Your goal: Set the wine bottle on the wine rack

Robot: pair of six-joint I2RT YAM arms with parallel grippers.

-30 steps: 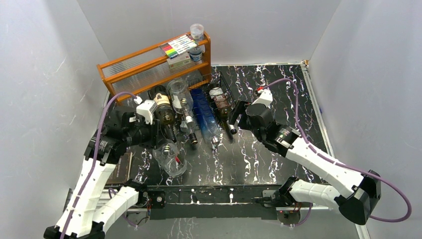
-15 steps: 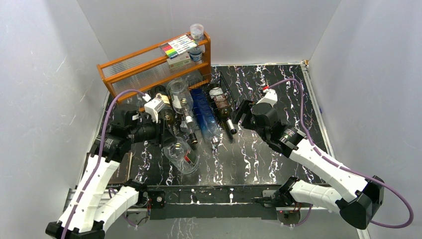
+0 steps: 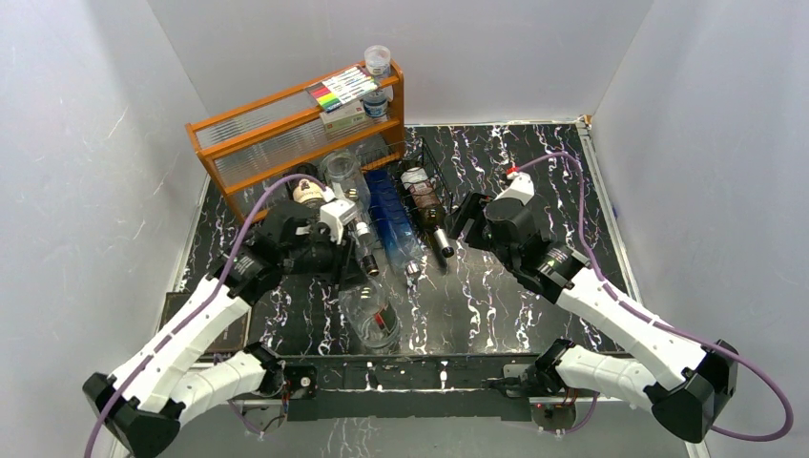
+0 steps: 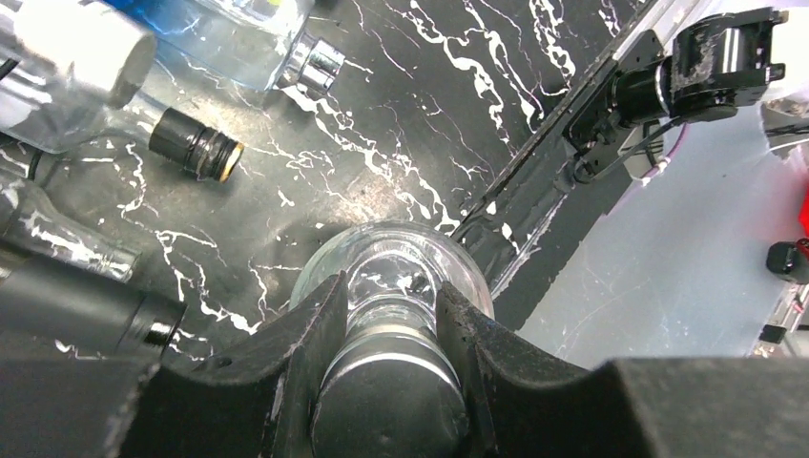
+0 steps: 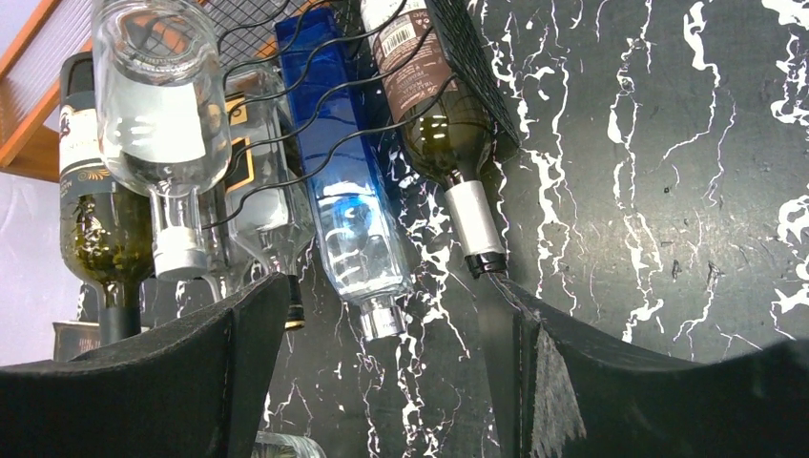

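The bottle tilts, its base toward the table's near edge, so my left gripper should next move the clear glass wine bottle (image 3: 372,317) about 9 cm to the right and about 3 cm down to stand it on the table before releasing.
My left gripper (image 3: 341,267) is shut on the capped neck of a clear glass wine bottle (image 3: 372,317). It holds the bottle over the table's front middle, with the bottle's base toward the near rail. In the left wrist view my fingers (image 4: 305,343) clamp the neck and the bottle (image 4: 393,262) hangs below them. The black wire wine rack (image 3: 435,168) lies at the back centre. It carries a dark green bottle (image 3: 307,194), a clear bottle (image 3: 344,178), a blue bottle (image 3: 389,212) and a brown bottle (image 3: 424,202). My right gripper (image 3: 457,222) is open and empty just right of the brown bottle's neck (image 5: 474,229).
An orange wooden shelf (image 3: 277,129) with markers and cups stands behind the rack at the back left. A dark flat object (image 3: 227,329) lies at the front left. The arms' base rail (image 3: 420,370) runs along the near edge. White walls enclose the table.
My left arm has swung right, carrying the clear bottle from the front left toward the front middle. The right arm has moved only slightly.
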